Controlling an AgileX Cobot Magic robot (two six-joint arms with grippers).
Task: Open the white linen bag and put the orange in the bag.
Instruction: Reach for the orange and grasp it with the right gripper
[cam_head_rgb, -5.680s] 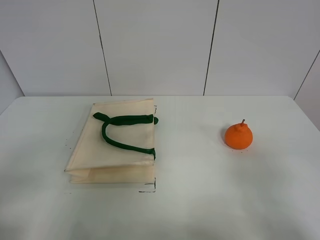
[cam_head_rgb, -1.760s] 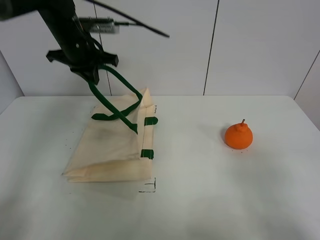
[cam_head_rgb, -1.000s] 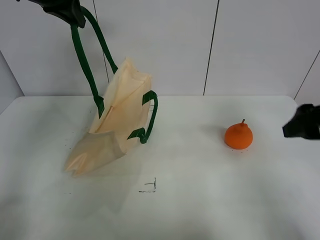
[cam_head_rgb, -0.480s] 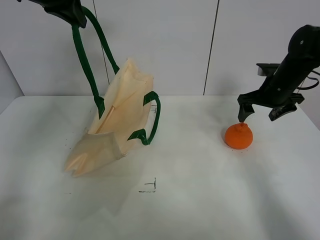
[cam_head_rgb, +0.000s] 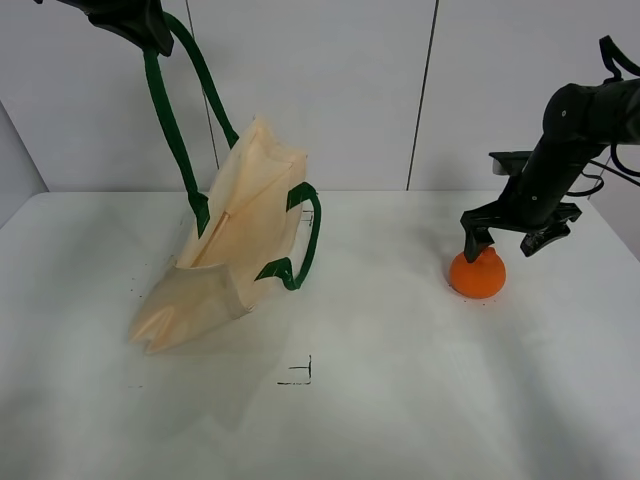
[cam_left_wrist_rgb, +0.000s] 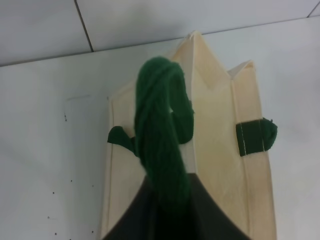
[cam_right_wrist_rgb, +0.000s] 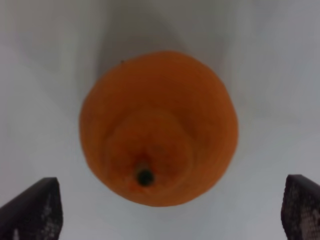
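Note:
The orange's round body (cam_head_rgb: 477, 280) bulges wide and slopes away, so my right gripper will next hold the orange by the narrow knob at its stem end (cam_head_rgb: 488, 256).
The white linen bag (cam_head_rgb: 232, 250) hangs tilted, its bottom corner on the table and its mouth slightly parted. My left gripper (cam_head_rgb: 130, 20) is shut on one green handle (cam_head_rgb: 165, 110) and holds it high at the top left. The other handle (cam_head_rgb: 300, 240) hangs loose at the bag's side. The left wrist view shows the held handle (cam_left_wrist_rgb: 160, 145) over the bag's top edge (cam_left_wrist_rgb: 220, 150). The orange (cam_head_rgb: 477, 274) sits on the table at the right. My right gripper (cam_head_rgb: 507, 238) is open just above it, with a finger on either side of the orange (cam_right_wrist_rgb: 157, 127).
The white table (cam_head_rgb: 400, 400) carries small black corner marks (cam_head_rgb: 298, 375) in front of the bag. A white panelled wall (cam_head_rgb: 320, 90) stands behind the table. The table's right edge lies close to the right arm.
My right gripper has come in from the right and dropped lower, now straddling the top of the orange. The left gripper and the raised bag have stayed still for the last second.

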